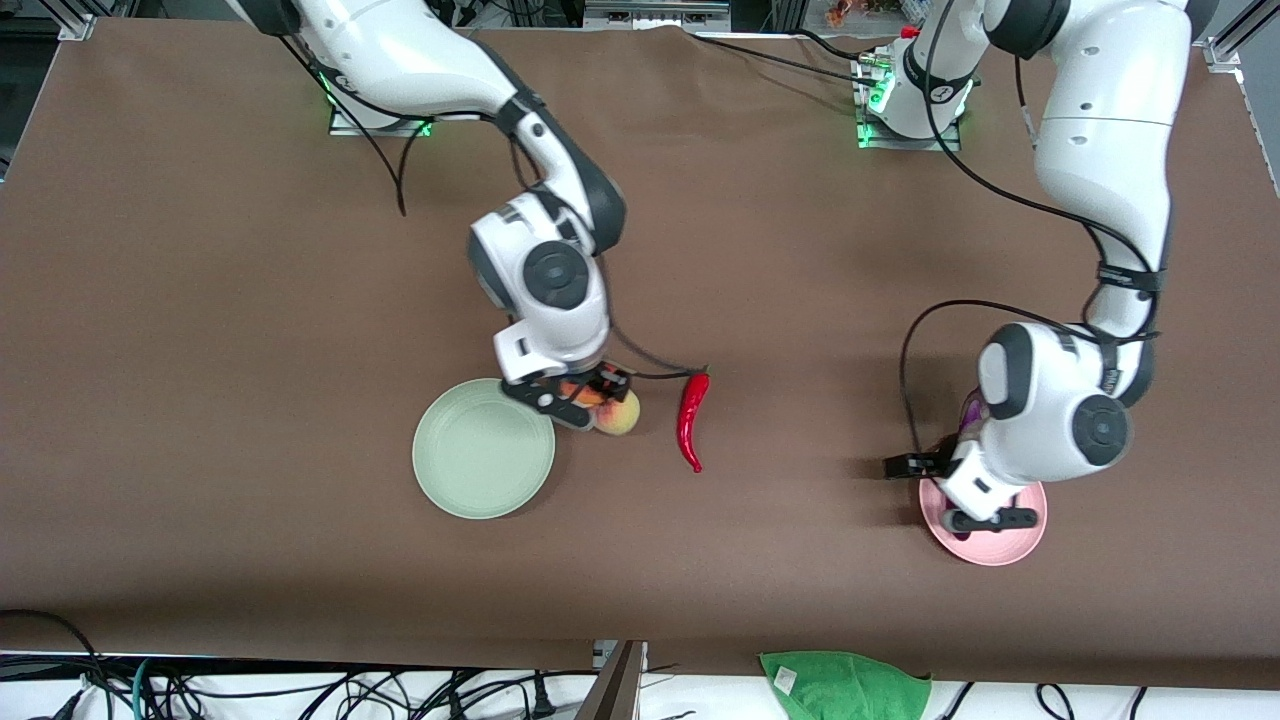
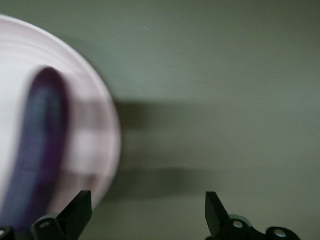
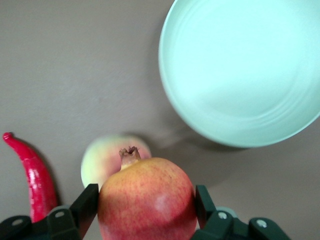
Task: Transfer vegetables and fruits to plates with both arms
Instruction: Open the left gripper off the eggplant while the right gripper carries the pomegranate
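The left gripper grabs the red chili's thick stem end next, to set the chili on the pink plate.
My right gripper is shut on the round red fruit, low over the table between the mint green plate and the peach. In the front view the right gripper and red fruit are at the mint plate's rim, with the peach beside them. The red chili lies on the table toward the left arm's end, and shows in the right wrist view. My left gripper is open and empty, just off the pink plate's edge. The purple eggplant lies on that plate. In the front view the left gripper is over the pink plate.
A green cloth lies off the table's near edge. Cables run from the right wrist past the chili's stem. The brown table is bare toward the right arm's end.
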You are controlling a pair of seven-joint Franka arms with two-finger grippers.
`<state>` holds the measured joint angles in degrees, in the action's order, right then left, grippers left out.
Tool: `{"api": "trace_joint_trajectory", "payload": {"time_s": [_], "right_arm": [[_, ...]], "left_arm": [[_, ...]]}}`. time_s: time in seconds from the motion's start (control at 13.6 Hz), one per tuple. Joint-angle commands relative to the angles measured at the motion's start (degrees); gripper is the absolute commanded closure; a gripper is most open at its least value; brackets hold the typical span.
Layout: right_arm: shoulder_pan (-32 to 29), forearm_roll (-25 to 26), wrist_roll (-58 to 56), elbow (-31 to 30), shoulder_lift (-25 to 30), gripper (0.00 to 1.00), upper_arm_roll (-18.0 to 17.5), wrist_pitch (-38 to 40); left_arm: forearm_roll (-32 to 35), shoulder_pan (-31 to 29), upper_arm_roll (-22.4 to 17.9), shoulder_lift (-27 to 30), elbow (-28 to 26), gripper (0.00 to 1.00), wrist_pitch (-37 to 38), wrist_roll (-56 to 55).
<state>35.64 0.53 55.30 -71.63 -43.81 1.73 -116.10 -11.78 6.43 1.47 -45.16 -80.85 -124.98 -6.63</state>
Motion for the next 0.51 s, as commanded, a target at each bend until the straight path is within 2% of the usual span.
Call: {"api": "trace_joint_trajectory", "payload": {"time_s": [0.0, 0.07, 0.15, 0.22, 0.29, 0.44], "right_arm": [[-4.6, -1.58, -13.67, -3.95, 4.0, 0.99, 0.37, 3.32], [-5.92, -1.67, -18.42, -3.95, 3.91, 0.99, 2.2, 3.16], [-8.37, -1.76, -23.52, -3.95, 3.56, 0.95, 2.48, 2.63], [-10.66, -1.76, -26.18, -3.95, 2.78, 0.57, 2.4, 1.85], [-11.2, -1.93, -26.38, -4.04, 1.12, 0.01, 2.4, -1.21], [-10.6, -2.02, -25.33, -5.09, 0.13, 0.0, 2.4, -3.96]], "left_arm": [[-0.35, 2.01, 3.52, 0.95, -0.27, 0.0, 0.88, -7.23], [-0.26, 2.97, 4.67, 0.86, -0.27, 0.0, 0.7, -9.43], [-0.18, 4.46, 5.12, 0.86, -0.27, 0.0, 0.44, -11.19], [-0.18, 6.21, 5.12, 0.77, -0.27, 0.0, 0.35, -12.69], [-0.26, 7.97, 5.12, 0.6, -0.27, 0.0, 0.26, -13.66], [0.0, 11.84, 5.12, 0.25, -0.53, 0.0, -1.04, -14.63]]}}
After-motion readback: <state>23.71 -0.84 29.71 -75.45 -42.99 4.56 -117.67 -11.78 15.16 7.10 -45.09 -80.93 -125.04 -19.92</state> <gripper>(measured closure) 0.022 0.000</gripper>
